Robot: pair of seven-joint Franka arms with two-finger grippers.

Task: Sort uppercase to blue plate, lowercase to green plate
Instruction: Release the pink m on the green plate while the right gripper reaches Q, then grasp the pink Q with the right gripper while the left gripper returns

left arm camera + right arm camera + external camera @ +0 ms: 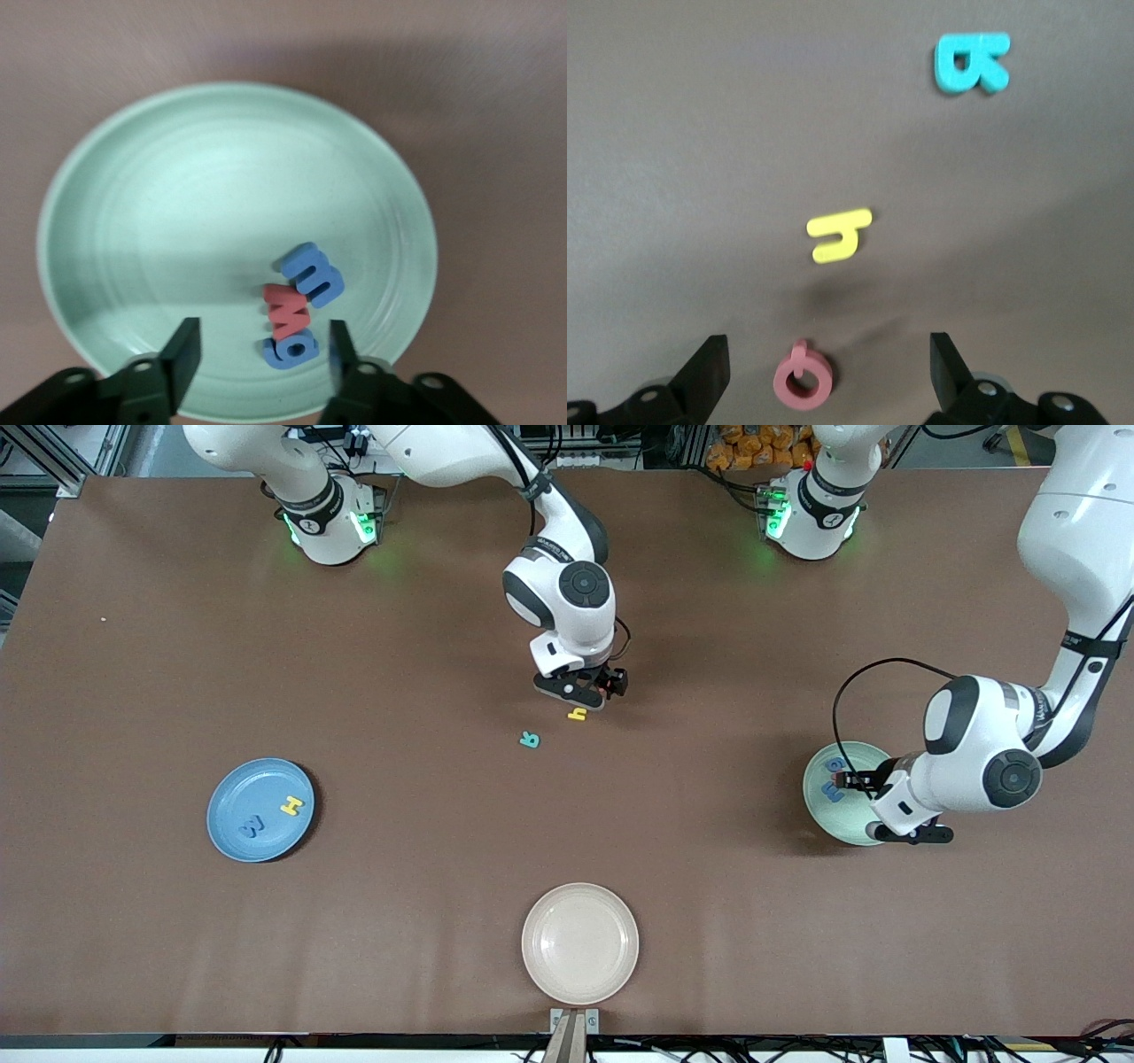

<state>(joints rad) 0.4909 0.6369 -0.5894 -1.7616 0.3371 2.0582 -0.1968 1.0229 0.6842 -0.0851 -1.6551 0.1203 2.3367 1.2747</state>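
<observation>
My right gripper's fingers are above the red Q [800, 365] and would miss it if they closed now. My right gripper needs to go about 5 cm across, toward the Q, and about 3 cm lower before it closes on the Q.
The green plate [842, 819] [177, 221] lies at the left arm's end of the table. It holds lowercase letters: a blue m [312, 274], a red w [288, 312] and a blue g [291, 350], bunched together. My left gripper [852, 781] [261, 354] hovers open over them, holding nothing. The blue plate [248, 784] carries uppercase yellow H [291, 806] and blue N [252, 825]. My right gripper [595, 688] [828, 370] stands open over mid-table, higher than the red Q [803, 376] on the table and not yet around it. Yellow h [578, 714] [840, 235] and teal R [529, 739] [972, 62] lie beside it.
A cream plate [580, 943] sits near the table's front edge, with nothing in it. The two arm bases stand along the table's back edge.
</observation>
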